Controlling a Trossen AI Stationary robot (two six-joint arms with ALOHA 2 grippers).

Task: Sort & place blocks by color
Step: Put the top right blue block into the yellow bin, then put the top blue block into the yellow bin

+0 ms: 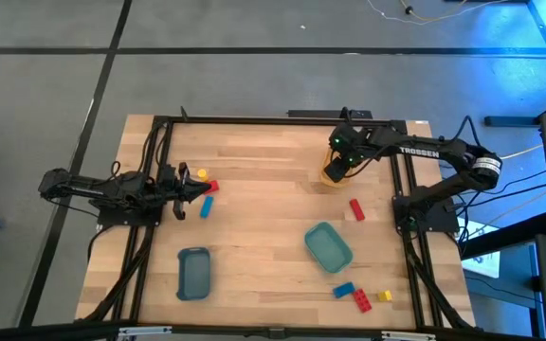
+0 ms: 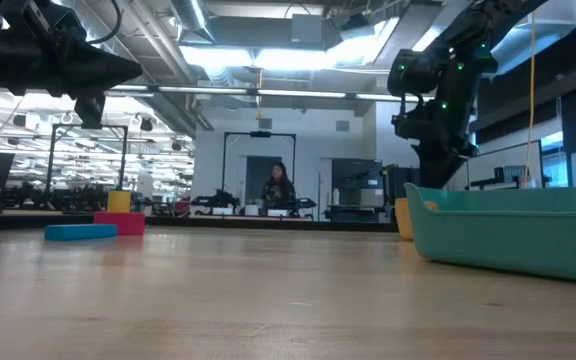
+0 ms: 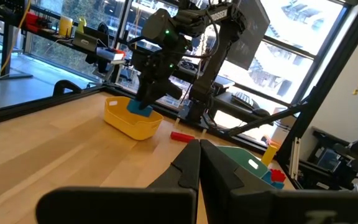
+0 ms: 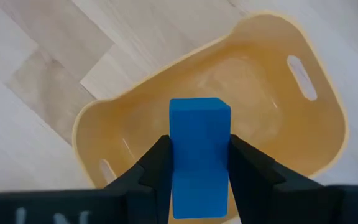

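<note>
My right gripper should open now. The blue block (image 4: 200, 155) is hanging inside the yellow tray's (image 4: 272, 87) rim, so the block would stay there.
My right gripper (image 4: 199, 167) hangs over the yellow tray (image 4: 272, 87) at the table's far right and is shut on a blue block (image 4: 199, 149). My left gripper (image 1: 195, 192) waits shut at the table's left. Beside it lie a yellow block (image 1: 201, 173), a red block (image 1: 212, 186) and a blue block (image 1: 208, 206). Another red block (image 1: 356, 208) lies flat near the teal tray (image 1: 328, 246). Blue (image 1: 344, 290), red (image 1: 361, 301) and yellow (image 1: 384, 296) blocks lie near the near right corner. My right gripper pinches the blue block by its two long side faces (image 4: 178, 155), one finger on each. The fingers (image 4: 151, 171) come from above, pointing down. The block is lifted clear and hangs roughly level over the inside of the yellow tray (image 3: 132, 121).
A slate-blue tray (image 1: 194, 273) sits near the near edge, left of centre. Dark frame rails (image 1: 401, 204) run along the table's left, right and far sides. Bare wood lies across the table's middle. A person stands far back in the room (image 2: 276, 185).
</note>
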